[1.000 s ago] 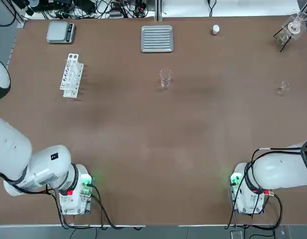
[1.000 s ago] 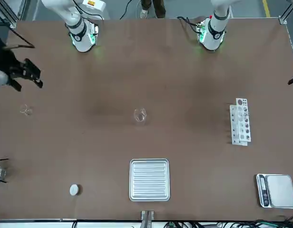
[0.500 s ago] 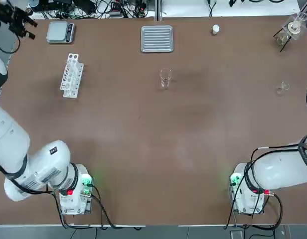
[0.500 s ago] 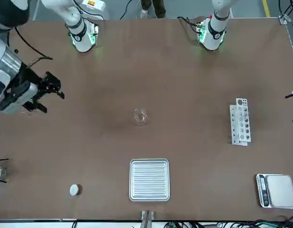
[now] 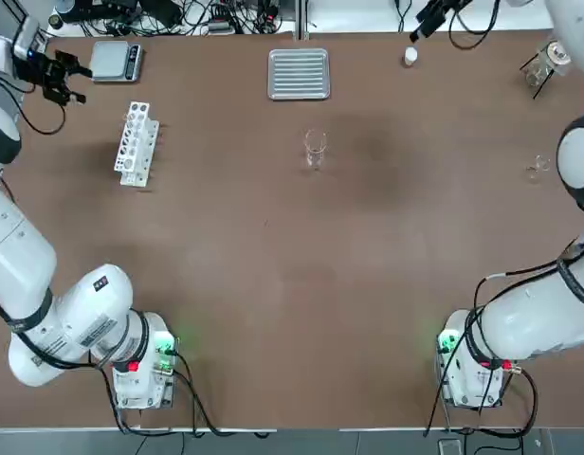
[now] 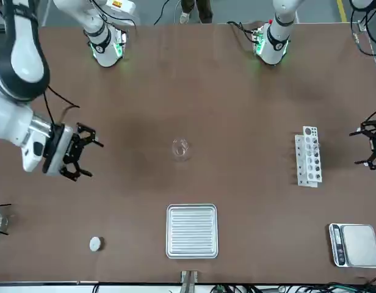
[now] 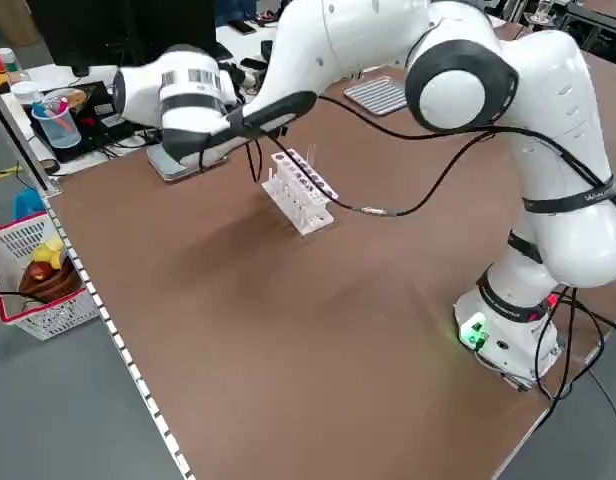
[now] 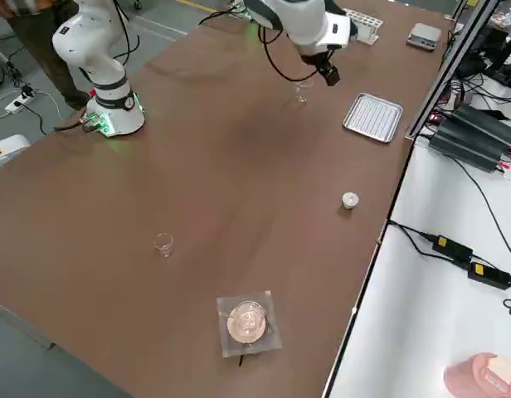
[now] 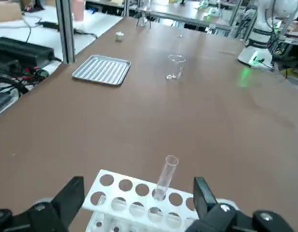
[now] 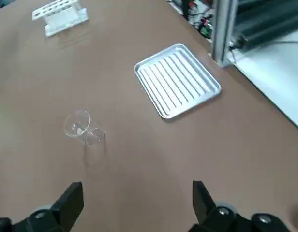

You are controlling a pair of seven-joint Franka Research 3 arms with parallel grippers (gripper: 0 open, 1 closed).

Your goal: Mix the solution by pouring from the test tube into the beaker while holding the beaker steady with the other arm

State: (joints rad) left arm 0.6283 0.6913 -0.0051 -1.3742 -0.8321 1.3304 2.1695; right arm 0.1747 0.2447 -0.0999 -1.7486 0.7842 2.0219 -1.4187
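I need to grip the test tube with my left gripper next, by its body near the tube's rim [image 9: 166, 176]. The tube's opening then stays free to pour into the beaker [image 9: 176, 66].
The test tube [image 9: 166, 177] stands slightly tilted in the white rack [image 5: 136, 143] at the table's far left. My left gripper [image 5: 67, 80] hovers just beyond the rack, open and empty, with its two fingers [image 9: 74, 189] spread on either side of the tube in the left wrist view. The beaker [image 5: 315, 149] stands alone near the table's middle, toward the far side. My right gripper [image 6: 90, 159] hangs open and empty in the air to the beaker's right, well apart from it. The right wrist view shows the beaker [image 10: 81, 126] ahead of the spread fingers.
A ribbed metal tray [image 5: 299, 73] lies at the far edge behind the beaker. A scale [image 5: 115, 60] sits far left, a white cap [image 5: 410, 57] far right. A flask in a black stand [image 5: 548, 57] and a tinier glass vessel [image 5: 538, 168] stand at the right edge.
Both grippers have swung in over the table. The left one has come down beside the rack. The right one has moved from the right edge toward the beaker.
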